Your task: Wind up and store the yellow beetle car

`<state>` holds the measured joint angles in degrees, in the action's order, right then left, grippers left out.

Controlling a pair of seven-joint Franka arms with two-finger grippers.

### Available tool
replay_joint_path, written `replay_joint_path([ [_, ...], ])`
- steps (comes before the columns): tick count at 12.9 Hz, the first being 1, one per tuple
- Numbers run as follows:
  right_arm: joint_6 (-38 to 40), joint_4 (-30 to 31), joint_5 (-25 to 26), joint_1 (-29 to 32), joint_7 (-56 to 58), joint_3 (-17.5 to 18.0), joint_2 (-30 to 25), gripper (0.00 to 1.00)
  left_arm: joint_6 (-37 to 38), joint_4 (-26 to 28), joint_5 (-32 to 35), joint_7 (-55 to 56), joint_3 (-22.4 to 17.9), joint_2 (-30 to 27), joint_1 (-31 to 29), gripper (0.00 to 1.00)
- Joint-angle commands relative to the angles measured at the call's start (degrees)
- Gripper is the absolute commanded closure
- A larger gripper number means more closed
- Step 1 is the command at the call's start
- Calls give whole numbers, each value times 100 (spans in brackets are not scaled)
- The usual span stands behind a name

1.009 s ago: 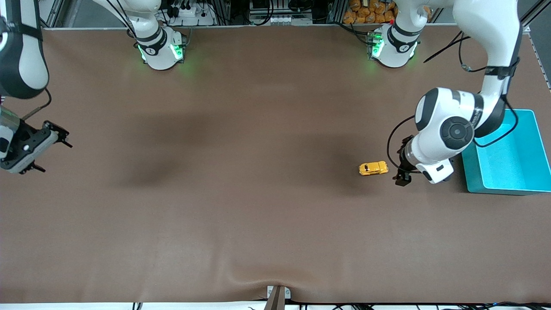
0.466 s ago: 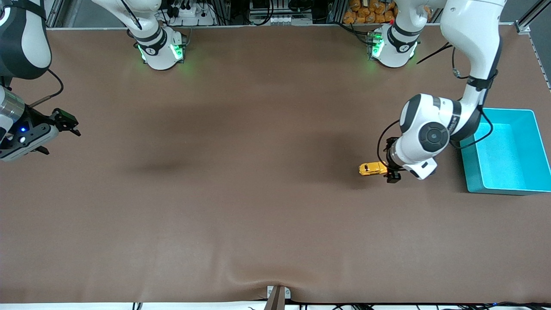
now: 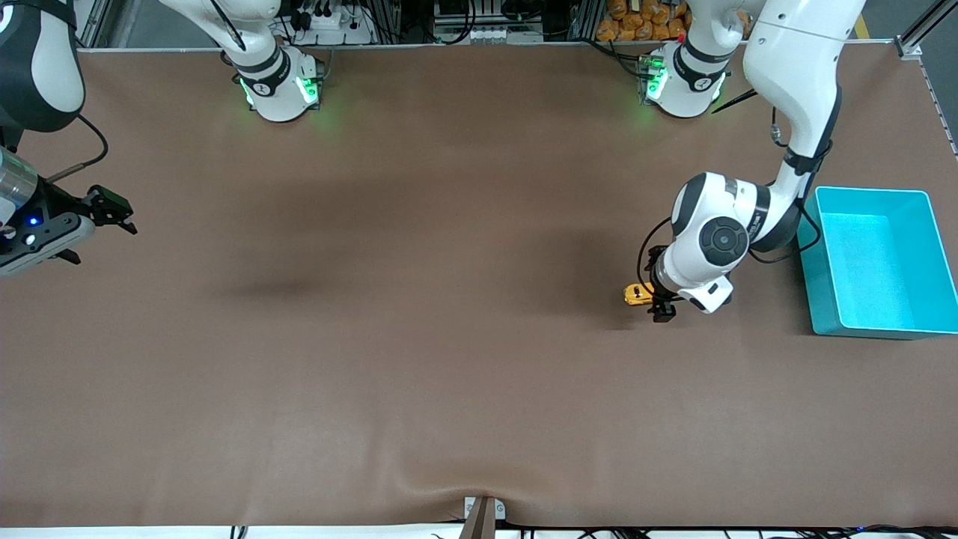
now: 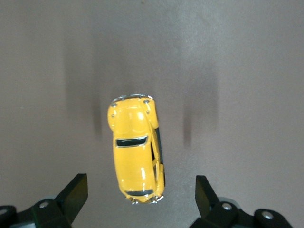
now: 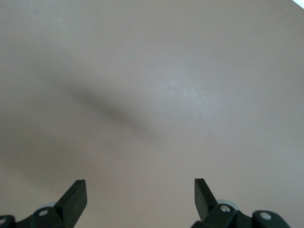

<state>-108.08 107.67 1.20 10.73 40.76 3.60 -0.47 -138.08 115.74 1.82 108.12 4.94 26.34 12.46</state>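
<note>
My left gripper grabs the car's rear sides next, to store the yellow beetle car (image 3: 636, 294) in the teal bin.
The yellow beetle car (image 3: 636, 294) stands on its wheels on the brown table, beside the teal bin (image 3: 823, 299) and toward the right arm's end from it. My left gripper (image 3: 658, 299) is low over the car and hides one end of it. In the left wrist view the car (image 4: 135, 152) lies lengthwise, its near end between the open fingers (image 4: 76, 194) of my left gripper (image 4: 141, 199), which do not touch it. My right gripper (image 3: 97, 224) waits open and empty over bare table at the right arm's end, as the right wrist view (image 5: 140, 199) shows.
The teal bin is open on top, with nothing visible inside, and sits at the left arm's end of the table. A small bracket (image 3: 483, 513) sticks up at the table's edge nearest the front camera. The brown cloth has a slight ridge there.
My left gripper has moved from beside the bin toward the right arm's end and now sits over the car's end. The right gripper rose slightly and turned. The car has not moved.
</note>
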Motion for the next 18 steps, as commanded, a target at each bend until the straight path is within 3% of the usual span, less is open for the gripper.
replay_joint_path([
  [1,32,141,21,-1,-103,9,-190,0,-350,10,-60,52,-37,169,37,0],
  [5,32,141,21,17,-7,-8,-216,0,-430,45,2,34,-37,257,28,0],
  [6,24,141,21,25,106,-17,-208,0,-430,54,80,25,-37,257,28,6],
  [8,-29,141,38,87,885,-35,-164,0,-430,89,99,-36,-37,257,28,29],
  [12,-590,158,109,341,2338,-44,327,0,-430,107,99,-54,-37,222,20,86],
  [14,-723,149,222,368,2637,-44,757,0,-413,142,160,-115,-45,170,20,96],
  [18,-1171,158,495,517,3147,-52,1461,0,-2,98,643,-438,-46,-251,-42,100],
])
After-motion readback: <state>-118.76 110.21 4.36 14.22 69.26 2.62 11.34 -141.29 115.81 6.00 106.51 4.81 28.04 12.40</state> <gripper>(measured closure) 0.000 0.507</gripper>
